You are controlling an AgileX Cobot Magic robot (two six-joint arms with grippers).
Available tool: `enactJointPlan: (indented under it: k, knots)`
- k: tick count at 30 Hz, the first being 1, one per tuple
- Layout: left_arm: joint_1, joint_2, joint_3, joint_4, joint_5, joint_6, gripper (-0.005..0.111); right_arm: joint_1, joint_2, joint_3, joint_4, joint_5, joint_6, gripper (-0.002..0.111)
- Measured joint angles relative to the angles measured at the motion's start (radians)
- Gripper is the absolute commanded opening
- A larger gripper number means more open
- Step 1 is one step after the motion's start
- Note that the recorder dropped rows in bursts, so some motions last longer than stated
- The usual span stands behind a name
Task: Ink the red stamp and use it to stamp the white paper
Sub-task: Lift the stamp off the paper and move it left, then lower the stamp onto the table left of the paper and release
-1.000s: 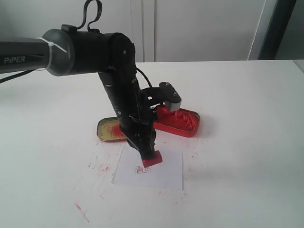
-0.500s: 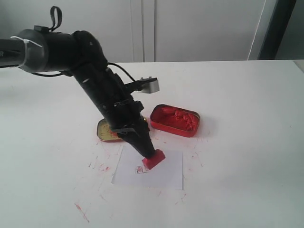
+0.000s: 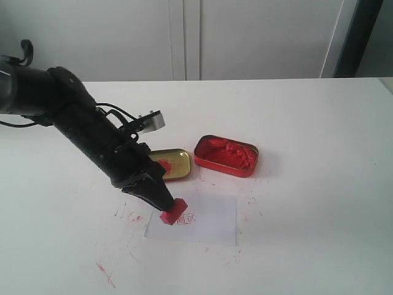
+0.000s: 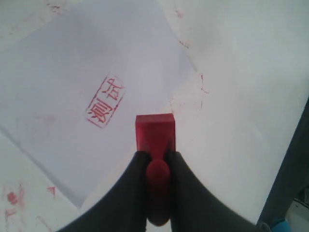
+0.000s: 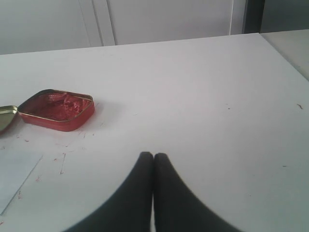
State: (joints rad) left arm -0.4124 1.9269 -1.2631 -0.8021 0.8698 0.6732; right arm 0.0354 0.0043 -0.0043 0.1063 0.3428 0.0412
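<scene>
The red stamp hangs tilted, its base above the white paper (image 3: 206,219), so my left gripper should keep holding the stamp for now. It needs to move about 12 cm left, past the paper's edge, and lower about 4 cm before letting go of the stamp.
My left gripper (image 3: 164,206) (image 4: 155,157) is shut on the knob of the red stamp (image 3: 173,211) (image 4: 154,131), holding it tilted at the left edge of the white paper (image 3: 206,219) (image 4: 72,72). A red oblong imprint (image 3: 186,219) (image 4: 105,100) of two characters shows on the paper just beside the stamp. The red ink tin (image 3: 226,155) (image 5: 57,110) lies open behind the paper. My right gripper (image 5: 153,155) is shut with nothing in it, low over bare table; it is out of the exterior view.
A gold-coloured tin lid (image 3: 167,165) with a red smear lies left of the ink tin, behind the paper. Red ink streaks (image 3: 105,275) mark the white table around the paper. A wall and cabinet doors (image 3: 184,37) stand behind the table.
My left arm has swung left and lowered, carrying the stamp from the paper's middle to its left edge. The imprint and the right part of the gold lid are now uncovered.
</scene>
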Motion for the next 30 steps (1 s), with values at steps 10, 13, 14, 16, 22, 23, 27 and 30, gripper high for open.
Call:
enactJointPlan:
  k: [10, 13, 14, 16, 22, 23, 27, 30]
  knots:
    - [0.145, -0.077, 0.185, -0.213, -0.002, 0.160, 0.000, 0.000, 0.000, 0.000, 0.000, 0.000, 0.000, 0.000]
    - [0.189, -0.091, 0.235, -0.240, 0.002, 0.185, 0.000, 0.000, 0.000, 0.000, 0.000, 0.000, 0.000, 0.000]
    - [0.202, -0.095, 0.253, -0.245, 0.000, 0.193, 0.000, 0.000, 0.000, 0.000, 0.000, 0.000, 0.000, 0.000]
    - [0.222, -0.107, 0.283, -0.247, -0.001, 0.203, 0.000, 0.000, 0.000, 0.000, 0.000, 0.000, 0.000, 0.000]
    - [0.278, -0.149, 0.364, -0.268, -0.051, 0.224, 0.000, 0.000, 0.000, 0.000, 0.000, 0.000, 0.000, 0.000]
    - [0.283, -0.154, 0.375, -0.271, -0.065, 0.226, 0.000, 0.000, 0.000, 0.000, 0.000, 0.000, 0.000, 0.000]
    - [0.285, -0.159, 0.417, -0.278, -0.123, 0.233, 0.000, 0.000, 0.000, 0.000, 0.000, 0.000, 0.000, 0.000]
    - [0.285, -0.160, 0.443, -0.278, -0.181, 0.233, 0.000, 0.000, 0.000, 0.000, 0.000, 0.000, 0.000, 0.000]
